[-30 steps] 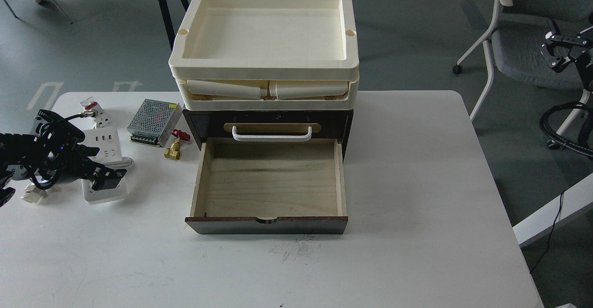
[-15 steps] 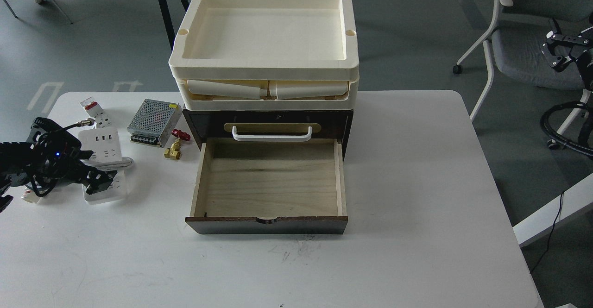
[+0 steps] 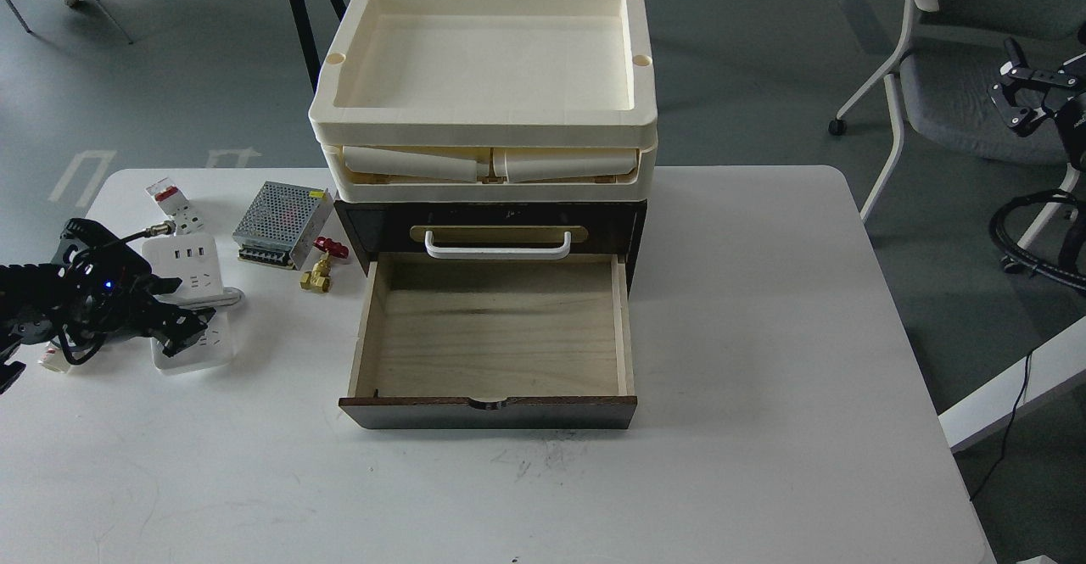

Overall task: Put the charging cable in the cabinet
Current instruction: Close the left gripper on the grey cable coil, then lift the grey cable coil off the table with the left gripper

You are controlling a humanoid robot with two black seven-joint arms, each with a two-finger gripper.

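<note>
The charging cable has a flat socket body that spreads too wide for the fingers, so my left gripper should grab the cable by its narrow wound cord (image 3: 218,299) next.
The charging cable (image 3: 188,268) is a white power strip with its cord wound round the middle. It lies flat at the table's left, left of the cabinet (image 3: 490,225). The cabinet's pale wooden drawer (image 3: 494,326) is pulled out and empty, below the white handle (image 3: 497,248). My left gripper (image 3: 187,329) sits low over the strip's near half, with its dark fingers slightly apart above it. The strip rests on the table. My right gripper (image 3: 1027,97) hangs open and empty at the far right, beyond the table.
Cream trays (image 3: 485,80) are stacked on the cabinet. A perforated metal power-supply box (image 3: 282,223) and a brass valve with a red handle (image 3: 322,265) lie between the strip and the cabinet, and a white-and-red breaker (image 3: 167,195) lies behind the strip. A small white connector (image 3: 53,359) lies under my left arm. An office chair (image 3: 959,64) stands at the right.
My left gripper has drawn back a little to the left and dropped lower over the power strip. My right gripper has not moved. The strip has not moved.
</note>
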